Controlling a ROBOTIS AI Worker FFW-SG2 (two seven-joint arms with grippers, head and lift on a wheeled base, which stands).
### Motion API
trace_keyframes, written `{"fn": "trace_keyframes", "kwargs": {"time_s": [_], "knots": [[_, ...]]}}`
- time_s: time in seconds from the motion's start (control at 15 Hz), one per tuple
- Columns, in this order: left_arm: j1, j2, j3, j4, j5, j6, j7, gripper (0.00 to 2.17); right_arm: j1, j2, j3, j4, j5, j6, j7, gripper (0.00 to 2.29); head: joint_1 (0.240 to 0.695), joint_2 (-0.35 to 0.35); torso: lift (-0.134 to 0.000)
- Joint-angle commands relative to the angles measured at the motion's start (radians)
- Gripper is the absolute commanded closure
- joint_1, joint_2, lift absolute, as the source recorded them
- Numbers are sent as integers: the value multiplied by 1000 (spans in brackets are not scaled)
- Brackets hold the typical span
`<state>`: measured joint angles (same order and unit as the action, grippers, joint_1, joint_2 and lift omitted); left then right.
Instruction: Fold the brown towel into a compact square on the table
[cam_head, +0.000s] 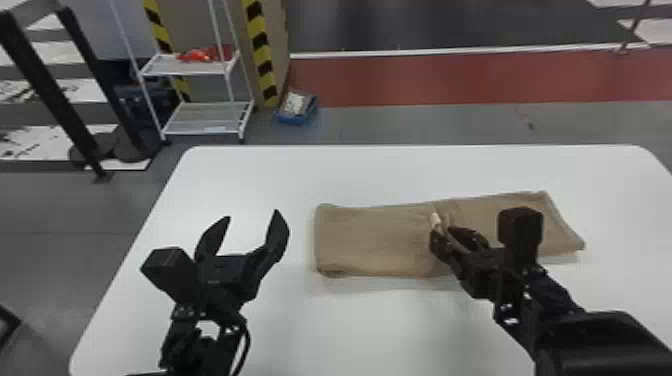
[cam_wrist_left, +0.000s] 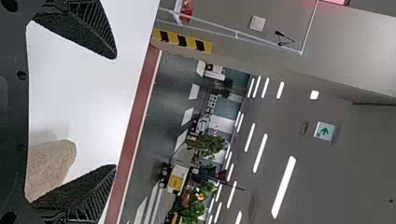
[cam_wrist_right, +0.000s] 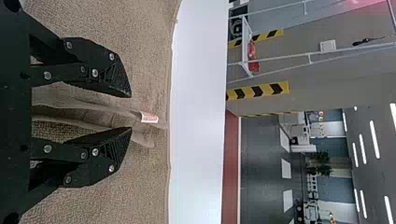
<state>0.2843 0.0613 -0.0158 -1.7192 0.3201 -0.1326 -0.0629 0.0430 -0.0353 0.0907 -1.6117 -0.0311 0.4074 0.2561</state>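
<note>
The rest of the towel (cam_head: 372, 240) lies flat, so my right gripper should next pinch the raised edge by the white tag (cam_head: 438, 222) to fold the towel.
The brown towel (cam_head: 375, 240) lies as a long folded strip right of the table's middle, its right end slanting. My left gripper (cam_head: 252, 220) is open and empty, left of the towel and apart from it. In the left wrist view, the left gripper (cam_wrist_left: 114, 112) has its fingers wide apart, with the towel's end (cam_wrist_left: 51, 163) beside one of them. Over the strip's middle is my right gripper (cam_head: 450, 232). In the right wrist view, a raised towel edge with a white tag (cam_wrist_right: 149, 117) stands between the parted fingers of the right gripper (cam_wrist_right: 130, 112), which is open.
The white table (cam_head: 300, 175) extends around the towel, with bare surface in front and to the left. Beyond its far edge stand a white metal shelf (cam_head: 200, 117) and a blue box (cam_head: 296, 112) on the floor.
</note>
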Motion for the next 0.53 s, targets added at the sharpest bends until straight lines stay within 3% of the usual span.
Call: {"fn": "trace_keyframes", "kwargs": {"time_s": [0.0,0.07,0.13,0.47], "knots": [[0,0,0,4,0,0,0,36,5,0,1,1,-3,0,0,748,695,102,-99],[-2,0,0,6,0,0,-2,36,6,0,-2,1,-6,0,0,724,695,103,-99],[-2,0,0,6,2,0,-2,36,9,0,-6,1,-6,-3,-1,481,695,104,-99],[-4,0,-3,6,2,0,-3,36,-12,0,-3,32,13,-3,-6,451,695,96,-99]]}}
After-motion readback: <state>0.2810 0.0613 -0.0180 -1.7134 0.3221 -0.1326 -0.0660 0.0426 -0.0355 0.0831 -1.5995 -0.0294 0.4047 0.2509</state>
